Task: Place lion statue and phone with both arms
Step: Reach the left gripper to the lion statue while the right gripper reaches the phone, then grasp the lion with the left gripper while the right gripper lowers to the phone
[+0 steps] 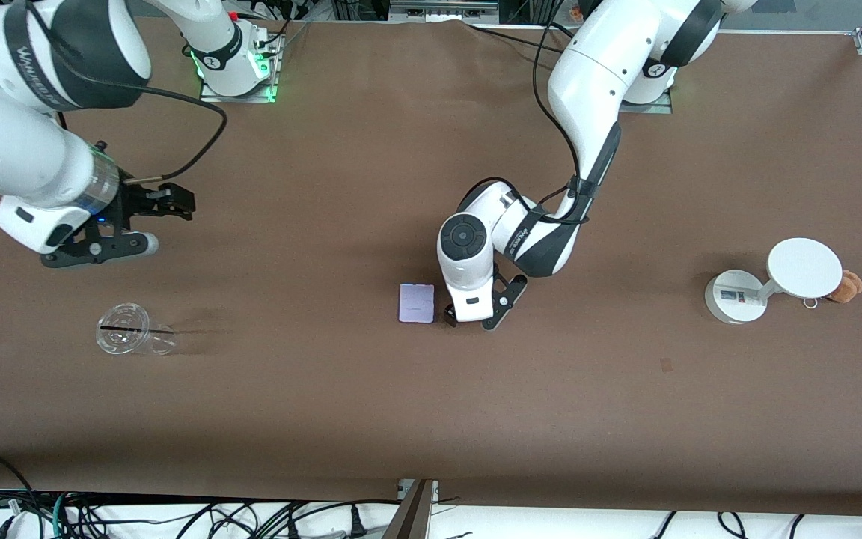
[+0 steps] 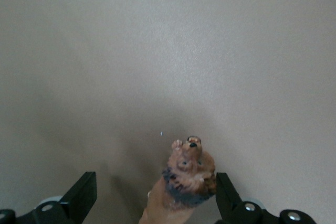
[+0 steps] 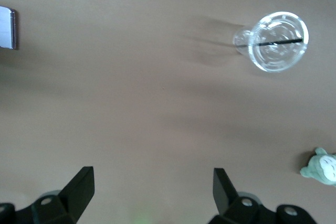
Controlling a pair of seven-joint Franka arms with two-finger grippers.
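The lion statue's dark mane (image 2: 185, 191) sits between the gripper's fingers in the left wrist view, so my left gripper should close now and would hold the statue.
The phone (image 1: 416, 303), a pale lavender slab, lies flat on the brown table near its middle. My left gripper (image 1: 474, 319) is down at the table right beside the phone, toward the left arm's end, and hides the lion statue in the front view. In the left wrist view the lion statue (image 2: 185, 182), orange-brown with a dark mane, lies between the open fingers of the left gripper (image 2: 154, 184), close against one finger (image 2: 224, 192). My right gripper (image 1: 179, 201) is open and empty, up over the table toward the right arm's end; it also shows in the right wrist view (image 3: 152, 182).
A clear plastic cup (image 1: 130, 337) stands upright near the right arm's end; it shows in the right wrist view (image 3: 277, 40), with a grey-green plush (image 3: 321, 166) and the phone's edge (image 3: 6, 27). A white round stand (image 1: 768, 284) and a tan plush (image 1: 845, 287) sit near the left arm's end.
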